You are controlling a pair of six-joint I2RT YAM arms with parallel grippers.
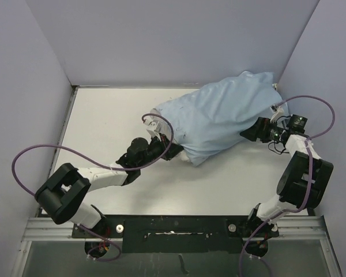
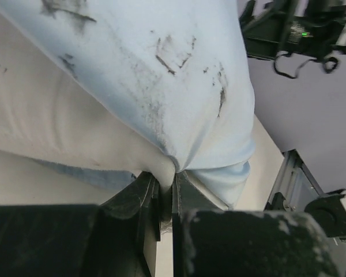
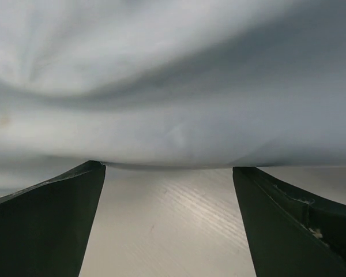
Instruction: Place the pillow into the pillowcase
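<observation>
The pillow needs to stay in my left gripper until it's in the pillowcase, so I should move that gripper about 7 cm outward and about 5 cm to the left before letting go. The pillow's fold is bunched with the hem, so the fold would fall short if I opened now.
The light blue pillowcase (image 1: 225, 112) lies plump across the back right of the table, with the off-white pillow (image 1: 156, 122) showing at its left end. My left gripper (image 1: 172, 149) is at the bundle's near left corner. In the left wrist view the left gripper (image 2: 174, 179) is shut on a fold of the pillow (image 2: 57, 127), and the pillowcase (image 2: 161, 52) hem gathers at the same pinch. My right gripper (image 1: 249, 133) is open at the bundle's right side. In the right wrist view the right gripper (image 3: 168, 170) has its fingertips against the pillowcase (image 3: 173, 86), with bare table between them.
Pale walls close in the table (image 1: 104, 127) at the left, back and right. The pillowcase's far corner reaches the back right wall. The right arm (image 2: 294, 29) shows beyond the bundle in the left wrist view. A metal rail (image 1: 173, 228) runs along the near edge.
</observation>
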